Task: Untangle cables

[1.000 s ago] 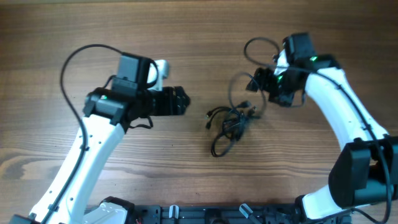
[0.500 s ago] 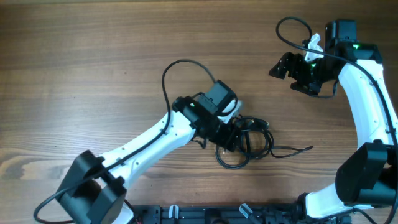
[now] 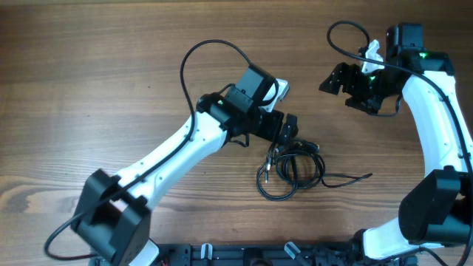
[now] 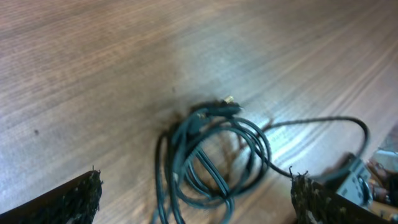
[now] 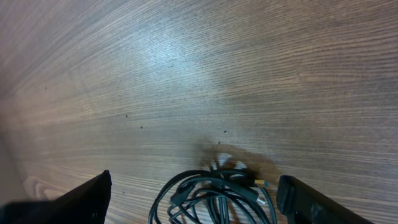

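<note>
Next, to untangle the cables, the left gripper grabs the bundle's side (image 3: 271,158) (image 4: 174,149) opposite the loose trailing piece of cable, leaving that piece free.
The cables (image 3: 290,168) are a knotted bundle of thin black cords lying on the wooden table, with one loose strand (image 3: 353,178) trailing to the right. My left gripper (image 3: 287,131) hovers just behind the bundle, open and empty. In the left wrist view the cables (image 4: 211,152) lie on the table between and beyond the spread fingers of the left gripper (image 4: 196,199). My right gripper (image 3: 334,78) is open and empty, up at the far right, well apart from the bundle. In the right wrist view the cables (image 5: 214,193) show at the bottom edge between the fingers of the right gripper (image 5: 196,202).
The left arm's thick black wire (image 3: 198,58) arcs above its forearm. The right arm's wire (image 3: 341,32) loops near the far edge. A black rail with clips (image 3: 222,255) runs along the table's front edge.
Since a second ago the left arm swung in to the bundle and the right gripper withdrew to the far right. In the last half second the left gripper drew back off the bundle.
</note>
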Robot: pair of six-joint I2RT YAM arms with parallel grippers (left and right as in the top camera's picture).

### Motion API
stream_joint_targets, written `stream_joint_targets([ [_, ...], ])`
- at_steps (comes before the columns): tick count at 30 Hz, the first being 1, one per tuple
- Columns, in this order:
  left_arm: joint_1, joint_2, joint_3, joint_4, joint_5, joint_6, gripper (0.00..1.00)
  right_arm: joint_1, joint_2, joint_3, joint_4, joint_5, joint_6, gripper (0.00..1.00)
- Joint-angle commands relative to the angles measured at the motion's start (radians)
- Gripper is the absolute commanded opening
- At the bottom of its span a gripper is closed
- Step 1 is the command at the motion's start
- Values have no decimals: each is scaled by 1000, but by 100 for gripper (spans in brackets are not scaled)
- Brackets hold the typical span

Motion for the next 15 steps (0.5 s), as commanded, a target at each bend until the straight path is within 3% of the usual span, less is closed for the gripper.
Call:
stream_joint_targets([
  [1, -2, 95, 13, 40, 3, 12, 100, 4, -2, 19, -2, -24, -22, 88],
  [12, -12, 190, 13, 18, 9, 14, 100, 4, 0, 19, -10, -24, -24, 88],
  [15, -12, 206, 13, 19, 153, 116, 100, 4, 0, 18, -8, -24, -24, 88],
])
